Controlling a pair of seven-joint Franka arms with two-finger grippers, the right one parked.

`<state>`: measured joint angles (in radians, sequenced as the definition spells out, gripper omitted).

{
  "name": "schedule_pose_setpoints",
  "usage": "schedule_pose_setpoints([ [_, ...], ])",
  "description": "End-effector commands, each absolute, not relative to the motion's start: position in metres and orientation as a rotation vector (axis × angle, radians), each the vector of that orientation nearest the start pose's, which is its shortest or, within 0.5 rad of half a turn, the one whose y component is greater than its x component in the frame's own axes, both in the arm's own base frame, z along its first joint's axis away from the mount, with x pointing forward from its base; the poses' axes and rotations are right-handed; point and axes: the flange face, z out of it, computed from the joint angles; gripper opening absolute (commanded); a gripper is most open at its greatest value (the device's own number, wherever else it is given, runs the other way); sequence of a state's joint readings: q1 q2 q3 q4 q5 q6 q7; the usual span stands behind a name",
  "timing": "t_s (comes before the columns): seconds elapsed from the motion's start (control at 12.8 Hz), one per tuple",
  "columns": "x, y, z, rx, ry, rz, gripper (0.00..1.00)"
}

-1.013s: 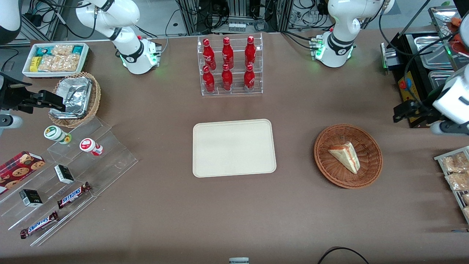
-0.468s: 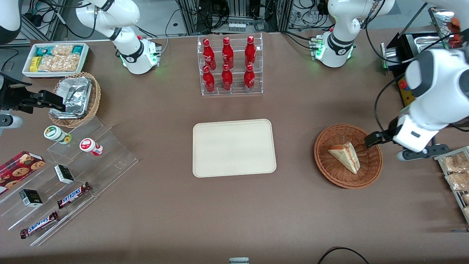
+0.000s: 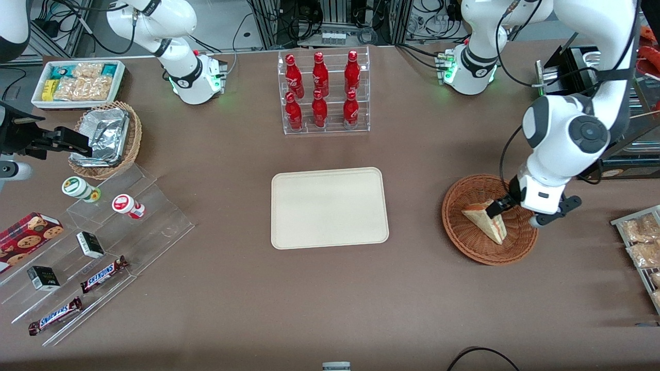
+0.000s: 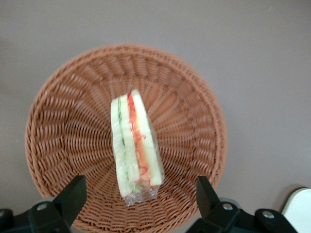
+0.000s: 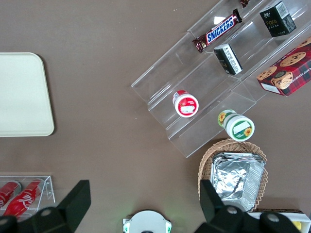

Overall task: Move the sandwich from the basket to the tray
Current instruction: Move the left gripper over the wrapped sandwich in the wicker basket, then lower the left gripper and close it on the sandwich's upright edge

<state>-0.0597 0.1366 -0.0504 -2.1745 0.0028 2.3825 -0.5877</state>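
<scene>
Next, my left gripper grabs the sandwich (image 3: pixel 483 221) by its crinkled-wrap end and sets it on the bare cream tray.
The sandwich (image 3: pixel 483 221) (image 4: pixel 133 145), a plastic-wrapped wedge with green and red filling along its cut edge, lies in the reddish-brown wicker basket (image 3: pixel 464 242) (image 4: pixel 58 126) toward the working arm's end of the table. My left gripper (image 3: pixel 502 207) (image 4: pixel 141 194) hovers above the basket, over the sandwich's wide end, and is open. Its two black fingers (image 4: pixel 73 194) stand wide apart on either side of the sandwich without touching it. The cream tray (image 3: pixel 329 207) lies bare at the table's middle, beside the basket.
A clear rack of red bottles (image 3: pixel 322 93) stands farther from the front camera than the tray. A metal rack of snack packets (image 3: pixel 642 242) sits beside the basket at the table's edge. Toward the parked arm's end are a tan basket of foil packets (image 3: pixel 105 136), a white bin (image 3: pixel 77 82) and acrylic steps with snacks (image 3: pixel 93 247).
The left arm swung in from the table's edge and came down over the basket. Its gripper now hangs above the sandwich. The sandwich, basket and tray have not moved.
</scene>
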Motion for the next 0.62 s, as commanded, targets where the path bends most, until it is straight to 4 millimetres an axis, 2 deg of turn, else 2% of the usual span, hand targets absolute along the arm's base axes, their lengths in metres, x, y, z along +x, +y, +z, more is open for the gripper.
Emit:
schedule_pose_setpoints([
  [0.0,0.552,-0.063,0.328,-3.061,-0.783,-0.101,1.00],
  [0.55,0.547,-0.062,0.290,-3.044,-0.793,-0.024,1.00],
])
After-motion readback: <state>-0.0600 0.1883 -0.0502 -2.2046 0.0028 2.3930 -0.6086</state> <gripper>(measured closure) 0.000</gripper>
